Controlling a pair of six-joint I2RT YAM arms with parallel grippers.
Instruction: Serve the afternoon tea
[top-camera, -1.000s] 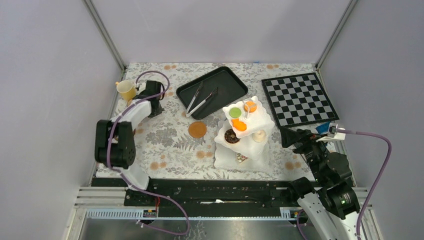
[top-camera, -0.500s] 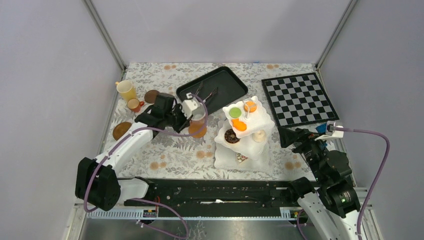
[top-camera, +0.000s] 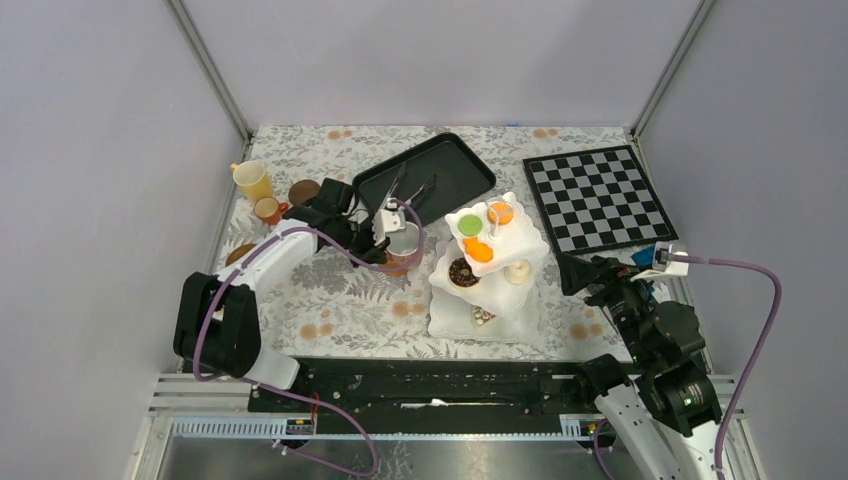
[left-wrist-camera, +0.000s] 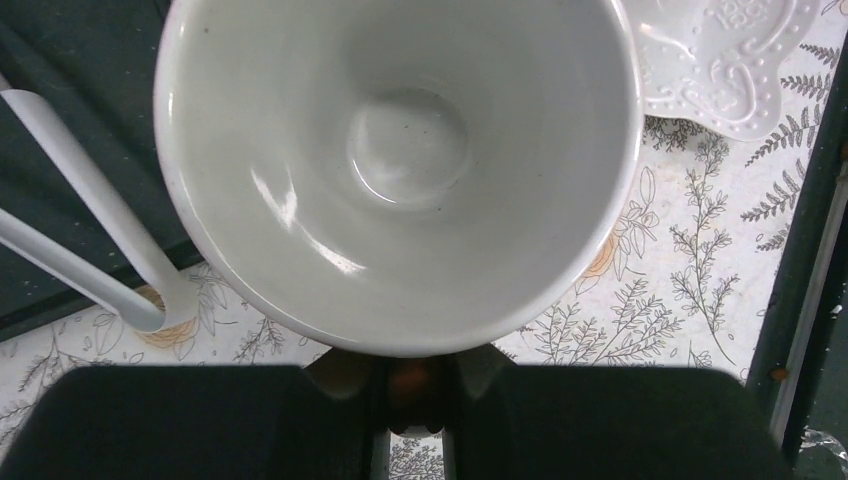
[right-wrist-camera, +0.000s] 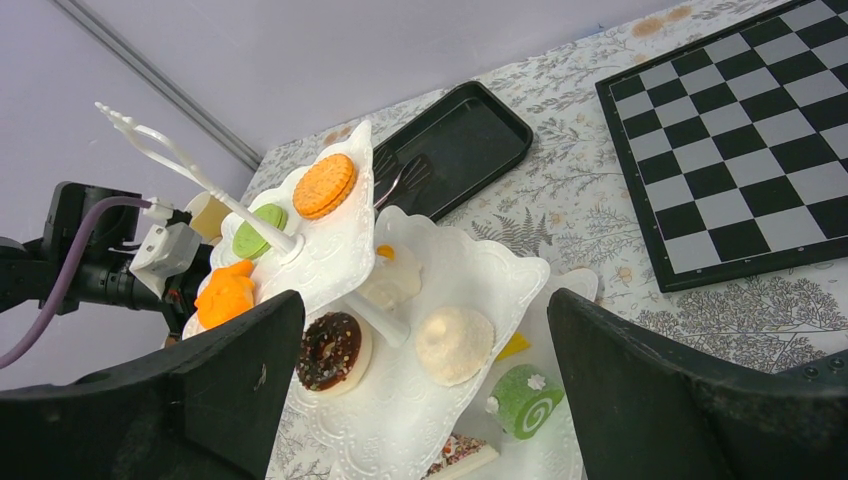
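The cup hangs above the saucer, past its middle toward the stand, and would fall if let go now. My left gripper should keep hold of the cup, lower it about 5 cm and move it about 4 cm to the left until it rests on the saucer, and only then let go.
My left gripper (top-camera: 386, 239) is shut on a white cup (top-camera: 403, 241), holding it over a round brown saucer (top-camera: 397, 267) just left of the white three-tier stand (top-camera: 530, 243). In the left wrist view the cup (left-wrist-camera: 400, 170) fills the frame, with the fingers closed at its near side (left-wrist-camera: 420, 385). The stand (right-wrist-camera: 470, 270) carries a chocolate donut (right-wrist-camera: 330, 350), a white cake (right-wrist-camera: 455, 343), a green roll (right-wrist-camera: 525, 400) and an orange biscuit (right-wrist-camera: 325, 186). My right gripper (top-camera: 582, 272) is open and empty, right of the stand.
A yellow cup (top-camera: 252, 180), a small brown cup (top-camera: 267, 210) and two more saucers (top-camera: 303, 190) (top-camera: 234, 257) sit at the back left. A black tray (top-camera: 450, 165) with silver tongs (top-camera: 405, 197) lies behind the stand. A chessboard (top-camera: 597, 197) lies at the back right.
My left arm swung from the yellow cup at the back left towards the stand, carrying the white cup over the saucer. The right arm has not moved.
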